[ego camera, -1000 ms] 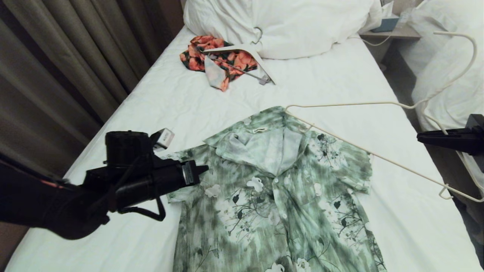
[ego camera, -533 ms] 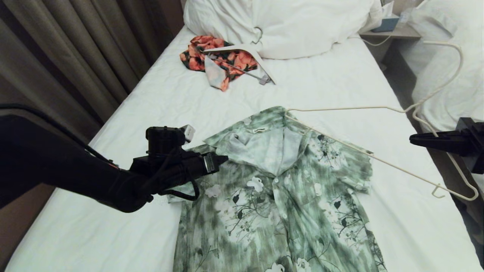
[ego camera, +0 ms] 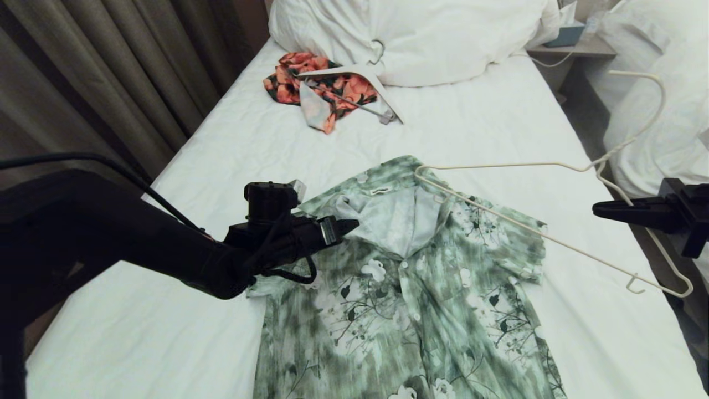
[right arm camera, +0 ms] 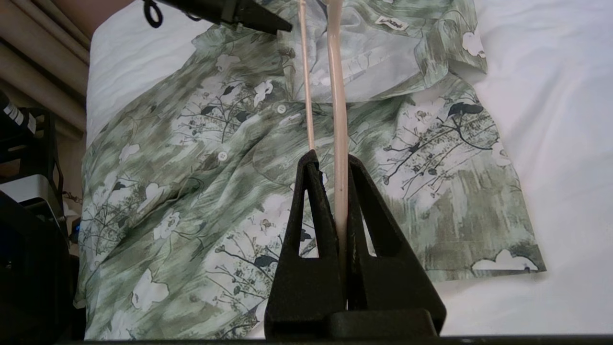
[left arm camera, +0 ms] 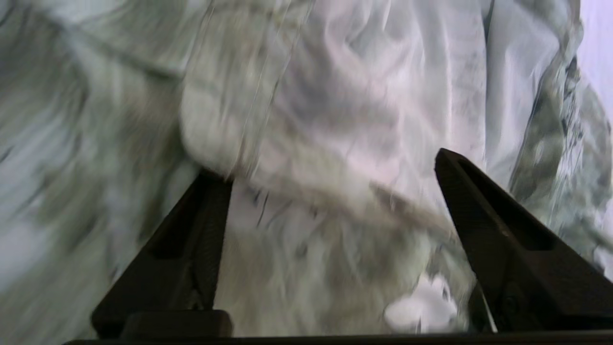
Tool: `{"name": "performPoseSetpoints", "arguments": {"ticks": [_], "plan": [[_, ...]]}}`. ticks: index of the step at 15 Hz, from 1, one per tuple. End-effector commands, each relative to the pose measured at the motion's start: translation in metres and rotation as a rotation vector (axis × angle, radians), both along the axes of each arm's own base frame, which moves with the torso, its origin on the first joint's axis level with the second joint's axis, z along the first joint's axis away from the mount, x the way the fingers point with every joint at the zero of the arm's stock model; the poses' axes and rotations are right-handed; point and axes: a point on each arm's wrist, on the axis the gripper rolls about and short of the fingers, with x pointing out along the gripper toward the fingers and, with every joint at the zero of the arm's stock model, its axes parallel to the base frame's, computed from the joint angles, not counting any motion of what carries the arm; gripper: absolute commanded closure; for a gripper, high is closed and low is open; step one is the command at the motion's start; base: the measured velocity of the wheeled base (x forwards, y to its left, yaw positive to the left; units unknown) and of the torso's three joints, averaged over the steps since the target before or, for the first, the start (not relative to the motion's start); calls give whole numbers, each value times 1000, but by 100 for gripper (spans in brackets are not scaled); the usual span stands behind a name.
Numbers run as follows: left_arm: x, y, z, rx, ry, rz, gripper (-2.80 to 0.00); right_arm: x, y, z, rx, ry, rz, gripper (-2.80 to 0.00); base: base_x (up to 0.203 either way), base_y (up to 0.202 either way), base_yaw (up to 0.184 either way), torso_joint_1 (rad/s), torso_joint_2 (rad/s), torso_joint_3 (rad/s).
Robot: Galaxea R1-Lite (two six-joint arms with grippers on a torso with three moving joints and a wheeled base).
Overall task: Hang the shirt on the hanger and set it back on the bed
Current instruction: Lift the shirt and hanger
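I should grip the shirt with my left gripper by its collar flap (ego camera: pixel 373 243) next, to draw the shirt's neck opening over the wire hanger (ego camera: pixel 498 164).
The green and white floral shirt (ego camera: pixel 404 288) lies flat, collar away from me, on the bed (ego camera: pixel 221 155). My left gripper (ego camera: pixel 349 226) hovers low over the shirt's left collar flap, open, nothing between its fingers (left arm camera: pixel 210 215); the left wrist view shows the pale collar (left arm camera: pixel 335 120) just ahead of the gripper (left arm camera: pixel 329 164). At the right edge my right gripper (ego camera: pixel 601 209) is shut on the cream wire hanger (ego camera: pixel 498 164), held level over the shirt's right shoulder with its far corner at the collar. In the right wrist view the wire (right arm camera: pixel 335 72) runs out of the shut gripper (right arm camera: pixel 330 160) over the shirt (right arm camera: pixel 215 158).
An orange-and-black floral garment (ego camera: pixel 310 83) with a white clip hanger (ego camera: pixel 360 72) lies near the pillow and duvet (ego camera: pixel 410 33). Curtains (ego camera: pixel 83 83) hang along the bed's left side. A second bed (ego camera: pixel 659 111) and a nightstand (ego camera: pixel 576 47) stand to the right.
My left gripper has travelled from the shirt's left sleeve across to the collar and has opened. The right gripper with the hanger has shifted slightly left and lower.
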Motion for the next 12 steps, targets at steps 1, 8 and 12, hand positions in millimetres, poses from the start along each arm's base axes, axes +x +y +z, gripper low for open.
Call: {"name": "performPoseSetpoints", "arguments": {"ticks": [1,8,12], "plan": [[10,-5,-8,-7,4,-1,-280,1,0,-1,3,-1,7,0,0,0,0,0,0,0],[22,-10,-2,-29,-32,1,0,9,-1,-6,-2,-15,12,0,0,0,0,0,0,0],[24,-10,1,-32,-44,4,0,11,4,-8,0,-8,28,0,0,0,0,0,0,0]]}}
